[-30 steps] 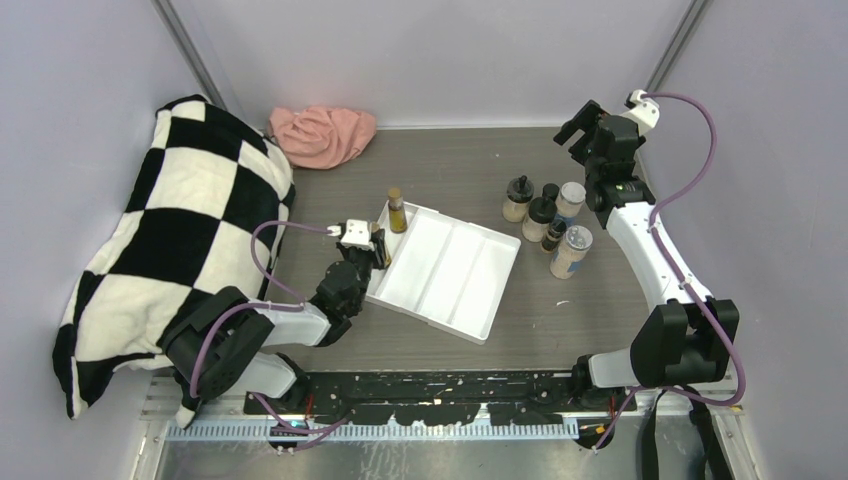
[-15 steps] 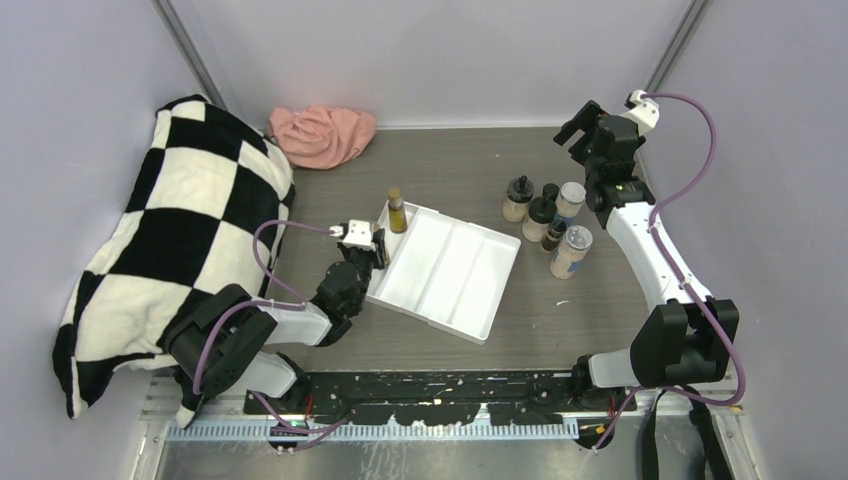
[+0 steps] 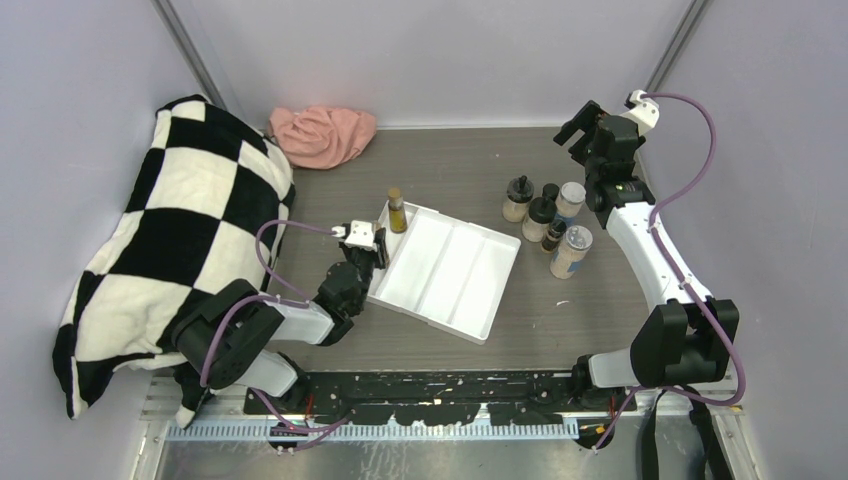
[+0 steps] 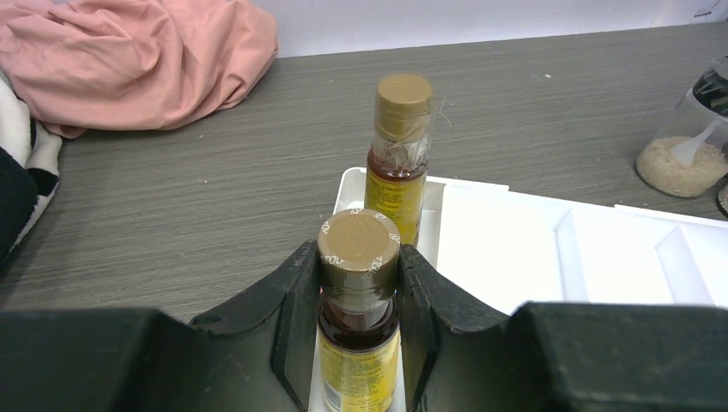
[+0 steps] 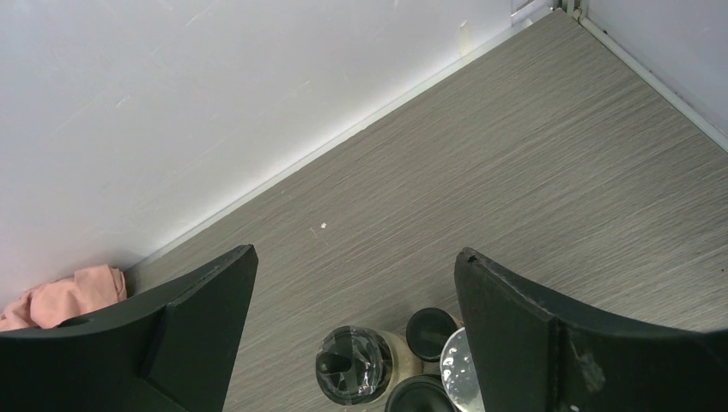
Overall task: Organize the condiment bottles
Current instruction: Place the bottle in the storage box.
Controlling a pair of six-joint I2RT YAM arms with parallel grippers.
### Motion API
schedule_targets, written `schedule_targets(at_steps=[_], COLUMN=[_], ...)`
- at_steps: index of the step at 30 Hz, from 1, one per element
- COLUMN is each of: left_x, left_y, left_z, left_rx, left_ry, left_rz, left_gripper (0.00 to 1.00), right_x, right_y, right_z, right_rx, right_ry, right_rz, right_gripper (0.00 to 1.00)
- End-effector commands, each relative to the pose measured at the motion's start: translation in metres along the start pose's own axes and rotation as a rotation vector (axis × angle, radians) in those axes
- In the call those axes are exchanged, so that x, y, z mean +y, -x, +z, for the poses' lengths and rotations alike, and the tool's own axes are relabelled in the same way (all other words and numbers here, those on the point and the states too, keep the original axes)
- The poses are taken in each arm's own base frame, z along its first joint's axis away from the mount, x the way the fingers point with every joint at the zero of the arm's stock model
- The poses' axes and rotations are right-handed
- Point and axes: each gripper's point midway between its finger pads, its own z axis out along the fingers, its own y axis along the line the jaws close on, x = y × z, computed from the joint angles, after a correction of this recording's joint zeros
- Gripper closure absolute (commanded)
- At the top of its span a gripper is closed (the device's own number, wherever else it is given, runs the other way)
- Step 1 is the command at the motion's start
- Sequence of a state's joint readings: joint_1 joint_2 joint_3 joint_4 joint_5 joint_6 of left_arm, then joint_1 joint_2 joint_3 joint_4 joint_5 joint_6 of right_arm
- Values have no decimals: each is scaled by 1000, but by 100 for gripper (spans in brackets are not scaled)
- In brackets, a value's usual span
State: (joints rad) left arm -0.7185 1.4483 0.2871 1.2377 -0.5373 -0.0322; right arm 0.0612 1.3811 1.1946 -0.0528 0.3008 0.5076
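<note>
My left gripper needs to let go of the slim bottle, because the bottle is standing upright in the tray's end section.
My left gripper (image 3: 377,249) is shut on a slim yellow brown-capped bottle (image 4: 358,257), standing upright in the left end section of the white tray (image 3: 450,292). A second yellow brown-capped bottle (image 3: 397,210) stands just beyond it in the tray's far left corner, and also shows in the left wrist view (image 4: 399,146). The other bottles stand grouped at the back right: two black-lidded beige jars (image 3: 517,199), two tiny dark bottles (image 3: 555,236) and two silver-lidded shakers (image 3: 571,250). My right gripper (image 3: 580,125) is open and empty, high above that group (image 5: 354,360).
A pink cloth (image 3: 322,135) lies at the back left. A black-and-white checkered blanket (image 3: 170,230) covers the left side. The tray (image 4: 515,249) has several long compartments. Walls close in the back and right.
My left gripper has stayed in place with the bottle in it. The right arm has not moved.
</note>
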Motion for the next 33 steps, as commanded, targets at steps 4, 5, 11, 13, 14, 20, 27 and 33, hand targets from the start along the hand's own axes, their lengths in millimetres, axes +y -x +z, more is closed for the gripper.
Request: schedule_targets(at_steps=[4,5,11,13,14,20,27,33], left_x=[3,3,1,0,0,0,1,8], left_y=[19,19,21,21,22,24,36,60], left_z=[4,4,2,1,1,-3,-3,-3], left_rx=[-74,-74,-79,-78,-80,-86,-105,-136], left_ry=[26,25,19,20,21,28,41,78], left_rz=[-41,-44,-54,-55,-57,-57,-60,-71], left_gripper=[77,72,37,33,32,29,24,18], right_x=[6,6,8,8,8,10,10,11], right_y=[11,11,13,14,13,15,18,19], right_z=[2,2,1,1,2,0,-1,0], right_rx=[-41,-42,-46,-47,-46,-49,-55,-43], right_ry=[22,23,28,27,28,34,34,32], right_rz=[12,11,13,14,15,16,14,4], right_gripper=[10,10,10,10,9,10,10,9])
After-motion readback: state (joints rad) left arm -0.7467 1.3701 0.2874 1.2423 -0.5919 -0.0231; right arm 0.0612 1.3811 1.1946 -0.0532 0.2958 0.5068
